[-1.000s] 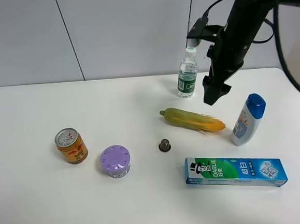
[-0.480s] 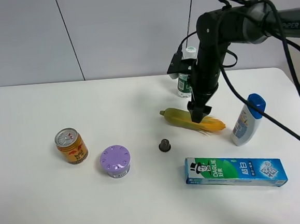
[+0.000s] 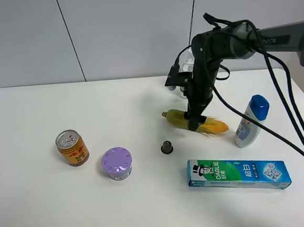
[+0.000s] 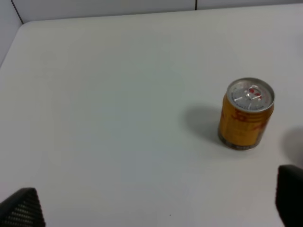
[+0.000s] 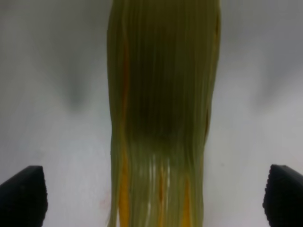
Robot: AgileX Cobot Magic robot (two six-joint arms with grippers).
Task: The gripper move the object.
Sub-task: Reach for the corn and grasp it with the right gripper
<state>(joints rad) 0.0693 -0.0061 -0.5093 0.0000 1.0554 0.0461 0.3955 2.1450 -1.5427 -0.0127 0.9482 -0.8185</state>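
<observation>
My right gripper needs to go lower before it closes on the corn. Its fingers end above the husk (image 3: 180, 120) (image 5: 158, 151), so they would miss the corn if they closed now.
The ear of corn (image 3: 181, 117) lies on the white table (image 3: 149, 208) right of centre, green husk end to the left and yellow end to the right. My right gripper (image 3: 194, 123) is down over its middle, pointing down. In the right wrist view the corn (image 5: 163, 118) runs between the two black fingertips (image 5: 23, 196), which stand wide apart on either side of it; the right gripper (image 5: 154, 196) is open. My left gripper (image 4: 156, 203) is open and empty, with only its fingertips showing at the frame's corners; it is out of the exterior view.
A yellow drink can (image 3: 71, 147) and a purple round container (image 3: 117, 163) stand at the left; the can also shows in the left wrist view (image 4: 246, 113). A small dark cap (image 3: 166, 146) sits near the corn. A green toothpaste box (image 3: 238, 173) and a blue-capped bottle (image 3: 251, 120) are at the right.
My right arm has come down and leftward from above the table's back right, and its gripper now straddles the corn. The corn has not moved.
</observation>
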